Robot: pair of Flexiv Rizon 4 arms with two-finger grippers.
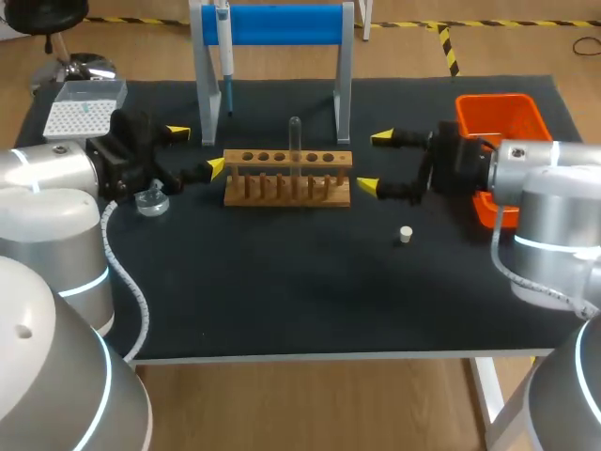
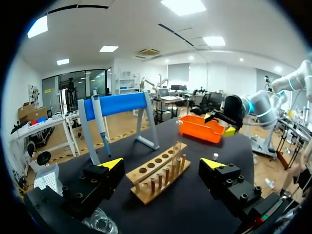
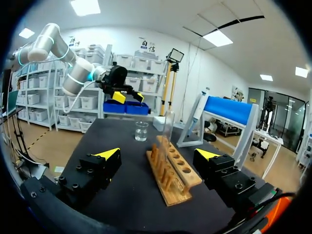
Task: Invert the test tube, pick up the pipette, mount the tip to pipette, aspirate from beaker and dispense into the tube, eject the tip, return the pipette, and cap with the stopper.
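Observation:
The right gripper grabs the clear tube by its upper end (image 1: 295,130) standing out of the rack (image 1: 287,178) next, to invert the test tube.
A clear test tube (image 1: 295,141) stands in the wooden rack (image 1: 287,178) at the table's middle. My left gripper (image 1: 197,150) is open just left of the rack, and my right gripper (image 1: 374,162) is open just right of it; neither holds anything. The pipette (image 1: 225,56) hangs on the blue stand (image 1: 282,24) behind the rack. A glass beaker (image 1: 151,200) sits under my left arm, and a small white stopper (image 1: 406,234) lies in front of my right gripper. In the left wrist view the rack (image 2: 158,171) and tube (image 2: 178,153) lie ahead of the open gripper (image 2: 162,163). The right wrist view shows rack (image 3: 173,170), tube (image 3: 168,124) and beaker (image 3: 141,130) beyond its open gripper (image 3: 157,154).
A white tip box (image 1: 83,108) stands at the back left corner. An orange bin (image 1: 498,122) sits at the back right, partly behind my right arm. The black mat (image 1: 300,291) stretches toward the front edge.

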